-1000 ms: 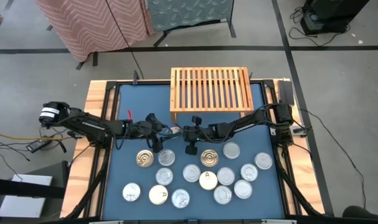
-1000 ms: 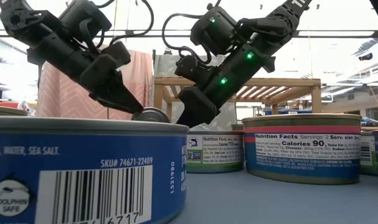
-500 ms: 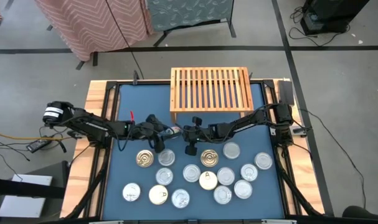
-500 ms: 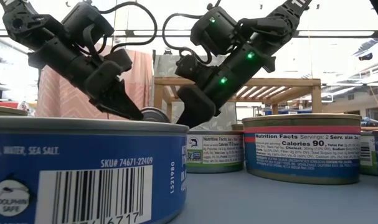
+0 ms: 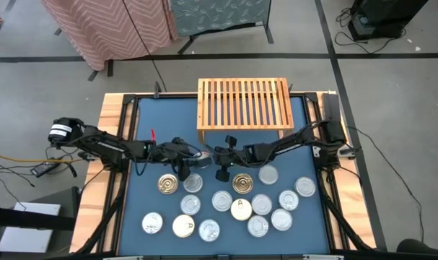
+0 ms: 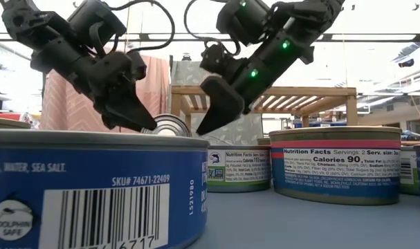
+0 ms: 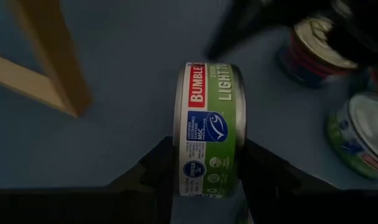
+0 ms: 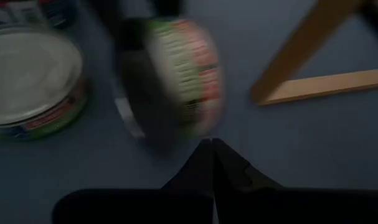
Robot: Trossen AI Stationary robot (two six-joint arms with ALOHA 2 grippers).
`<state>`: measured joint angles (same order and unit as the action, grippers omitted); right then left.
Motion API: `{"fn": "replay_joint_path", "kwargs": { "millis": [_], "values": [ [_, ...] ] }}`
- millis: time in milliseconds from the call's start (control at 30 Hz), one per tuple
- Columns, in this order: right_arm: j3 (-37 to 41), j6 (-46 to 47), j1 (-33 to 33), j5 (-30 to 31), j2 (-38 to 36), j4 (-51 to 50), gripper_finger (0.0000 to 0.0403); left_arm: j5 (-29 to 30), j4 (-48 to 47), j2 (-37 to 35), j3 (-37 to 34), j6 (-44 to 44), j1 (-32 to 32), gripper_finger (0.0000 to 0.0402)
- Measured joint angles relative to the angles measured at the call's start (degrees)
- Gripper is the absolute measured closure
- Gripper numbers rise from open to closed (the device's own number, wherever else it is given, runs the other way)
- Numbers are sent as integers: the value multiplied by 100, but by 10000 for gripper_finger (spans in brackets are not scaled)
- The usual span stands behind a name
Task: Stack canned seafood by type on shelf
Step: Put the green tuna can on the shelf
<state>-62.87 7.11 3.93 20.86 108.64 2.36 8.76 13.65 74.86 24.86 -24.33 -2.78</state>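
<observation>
The green-labelled can hangs over the blue mat in the high view. The robot should raise it about 14 cm and move it about 10 cm toward the shelf first, and the left gripper should let go only after that.
A green-labelled can of seafood stands on its edge in front of the shelf, a light-wood slatted rack at the table's far middle. My left gripper reaches in from the left and is shut on this can. My right gripper hangs shut just right of the can, raised and touching nothing. Several other flat cans, silver- or gold-topped, lie on the blue mat nearer the front edge. My left gripper pinches the can between its two fingers, one on each flat end face, near the rim closest to the wrist. The fingers slant down from the table's left. The can stands on edge, label band toward the wrist; whether it rests on the mat I cannot tell.
The shelf's leg stands close beyond the held can. A gold-topped can and a silver one lie just near of both grippers. Bare blue mat lies left of the shelf. Wooden table rims border both sides.
My right gripper, still shut, has risen and drawn back from the can toward the right. My left gripper has moved slightly and closed on the can, whose silver face now shows more in the low view.
</observation>
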Motion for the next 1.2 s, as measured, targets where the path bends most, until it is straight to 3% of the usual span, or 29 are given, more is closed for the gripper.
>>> {"fn": "replay_joint_path", "kwargs": {
  "millis": [167,400,500,600,700,800,1000,1200],
  "values": [
    [-2,-181,4,447,-430,-484,403,137,-1434,-213,730,611,-106,252],
    [-2,-571,2,992,-1166,-1089,403,596,-3384,-259,2436,2012,-228,252],
    [-2,-618,4,1274,-1464,-1340,403,1171,-4476,-323,3156,2685,-286,252],
    [-2,-732,4,1612,-1729,-1542,403,2200,-5121,-304,3727,3563,-346,252],
    [-2,-733,4,1861,-1957,-1702,403,3321,-5020,-315,4050,4543,-365,252],
    [-2,-723,2,1999,-2088,-1791,403,4014,-4650,-315,4127,5697,-352,252],
    [-2,-695,8,2155,-2064,-1926,403,3450,-4230,-312,3928,8026,-353,252],
    [0,-242,8,2196,-2050,-2177,403,3445,-3186,-309,3245,9911,-280,252]
  ]
}}
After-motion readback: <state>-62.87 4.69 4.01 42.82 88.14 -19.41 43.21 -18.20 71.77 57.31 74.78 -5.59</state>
